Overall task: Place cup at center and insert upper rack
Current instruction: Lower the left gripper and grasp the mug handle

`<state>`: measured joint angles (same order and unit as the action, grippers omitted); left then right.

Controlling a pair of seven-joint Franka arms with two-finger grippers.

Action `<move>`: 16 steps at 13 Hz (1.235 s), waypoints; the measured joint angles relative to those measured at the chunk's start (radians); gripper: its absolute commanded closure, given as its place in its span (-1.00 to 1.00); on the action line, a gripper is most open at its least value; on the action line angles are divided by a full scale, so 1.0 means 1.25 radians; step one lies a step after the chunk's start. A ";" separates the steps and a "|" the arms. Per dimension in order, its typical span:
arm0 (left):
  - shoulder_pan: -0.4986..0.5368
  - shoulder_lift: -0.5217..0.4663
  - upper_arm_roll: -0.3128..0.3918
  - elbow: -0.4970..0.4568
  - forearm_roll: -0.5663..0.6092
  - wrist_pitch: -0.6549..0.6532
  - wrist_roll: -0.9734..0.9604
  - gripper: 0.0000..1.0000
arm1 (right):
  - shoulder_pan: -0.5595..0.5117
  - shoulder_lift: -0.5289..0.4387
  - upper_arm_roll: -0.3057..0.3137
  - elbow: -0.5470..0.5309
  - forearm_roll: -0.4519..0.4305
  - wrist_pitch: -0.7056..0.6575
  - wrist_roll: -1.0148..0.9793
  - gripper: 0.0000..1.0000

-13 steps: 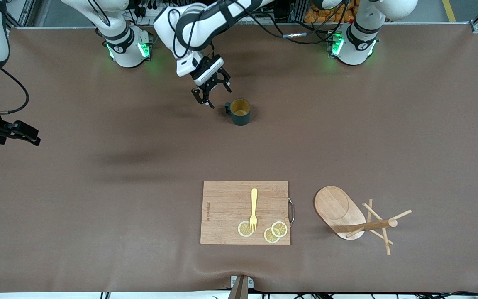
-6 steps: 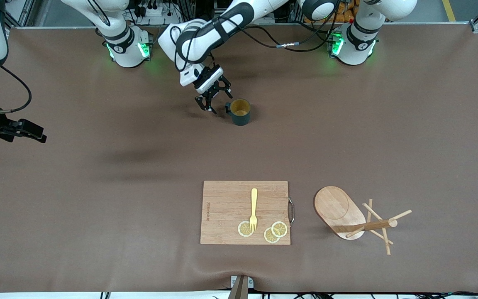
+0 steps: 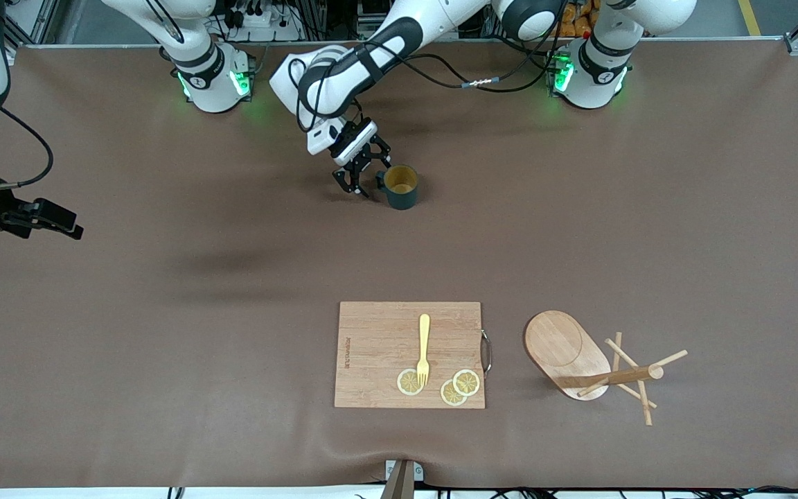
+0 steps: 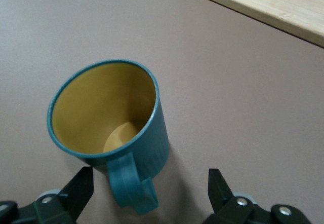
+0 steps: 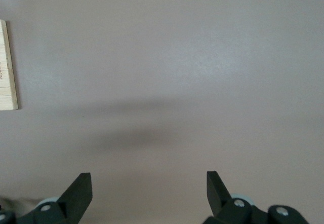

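The loop handle sits between the left gripper's fingers and closing now would catch the cup, so it is time to close on the cup (image 3: 400,186).
The dark teal cup (image 3: 400,186) with a yellow inside stands upright on the table, nearer the robots' bases than the cutting board. My left gripper (image 3: 370,181) is low beside it and open. In the left wrist view the cup (image 4: 106,112) fills the middle, and its loop handle (image 4: 129,183) lies between the spread fingers (image 4: 81,188) of the left gripper (image 4: 149,189) without touching them. The upper rack (image 3: 565,350), a wooden mug tree, stands upright on its base toward the left arm's end. My right gripper (image 3: 59,225) hangs open over bare table (image 5: 149,186) at the right arm's end.
A wooden cutting board (image 3: 409,353) lies near the front camera, with a yellow fork (image 3: 424,346) and lemon slices (image 3: 409,381) on it. Its edge shows in the left wrist view (image 4: 283,6) and the right wrist view (image 5: 7,67). Brown cloth covers the table.
My left gripper has come down and toward the cup, so its open fingers now stand on either side of the handle. The right gripper has drifted slightly.
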<state>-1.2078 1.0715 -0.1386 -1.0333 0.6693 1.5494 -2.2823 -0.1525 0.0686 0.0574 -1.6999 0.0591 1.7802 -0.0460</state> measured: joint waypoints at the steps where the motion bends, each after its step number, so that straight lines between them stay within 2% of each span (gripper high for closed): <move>1: 0.000 0.001 0.000 0.001 0.000 0.000 0.000 -0.68 | 0.000 0.000 -0.001 0.000 0.000 0.000 0.000 -1.00; 3: 0.000 0.001 0.000 0.003 0.000 0.000 -0.001 -0.57 | 0.000 0.000 -0.001 0.000 0.000 0.000 0.000 -1.00; 5: 0.000 0.001 0.000 0.004 0.000 0.000 -0.001 -0.34 | 0.000 0.000 -0.001 0.000 0.000 0.000 0.000 -1.00; 9: -0.002 0.001 -0.004 0.004 0.000 -0.001 -0.001 0.45 | 0.000 0.000 -0.001 0.000 0.000 0.000 0.000 -1.00; 13: -0.003 0.001 -0.008 0.005 0.000 -0.004 -0.001 1.00 | -0.001 0.000 -0.004 0.005 -0.022 0.000 0.000 -1.00; 16: -0.003 0.001 -0.009 0.007 0.000 -0.005 -0.001 1.00 | -0.001 -0.001 -0.006 0.007 -0.056 0.000 0.000 -1.00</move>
<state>-1.2110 1.0729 -0.1498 -1.0252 0.6692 1.5437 -2.2839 -0.1543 0.0679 0.0505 -1.6913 -0.0106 1.7800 -0.0462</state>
